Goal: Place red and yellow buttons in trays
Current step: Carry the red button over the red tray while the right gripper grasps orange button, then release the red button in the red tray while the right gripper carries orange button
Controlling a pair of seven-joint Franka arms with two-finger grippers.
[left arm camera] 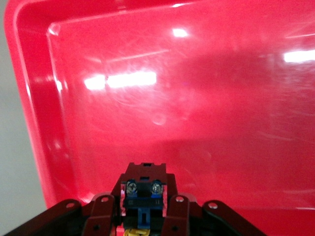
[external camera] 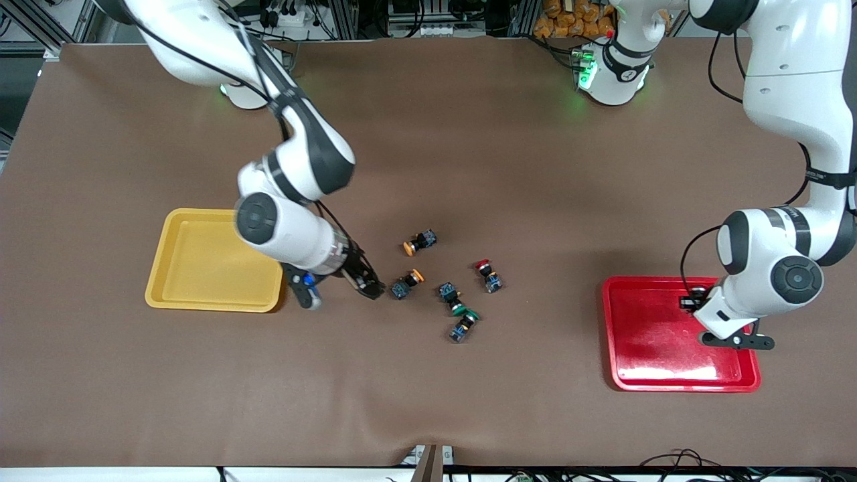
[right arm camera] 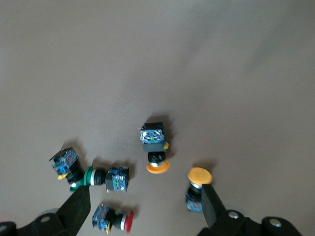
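Observation:
My right gripper grabs the orange-yellow button nearest the yellow tray (external camera: 201,261) by its blue base (external camera: 400,290) next, to put it into that tray.
The red tray (external camera: 622,335) lies toward the left arm's end of the table, the yellow tray (external camera: 201,261) toward the right arm's end. My left gripper (external camera: 735,340) hangs over the red tray (left arm camera: 206,108), shut on a button (left arm camera: 143,194) whose blue-grey base shows; its cap is hidden. My right gripper (external camera: 338,289) is open and empty, low over the table between the yellow tray and the loose buttons (right arm camera: 145,206). Two orange-yellow buttons (external camera: 420,241) (external camera: 408,282) and one red button (external camera: 488,274) lie mid-table. One orange-yellow button (right arm camera: 197,189) sits right beside a right fingertip (right arm camera: 211,201).
Two green-capped switches (external camera: 452,298) (external camera: 465,321) lie among the buttons, nearer the front camera than the red one. They also show in the right wrist view (right arm camera: 106,178), next to the red button (right arm camera: 112,218).

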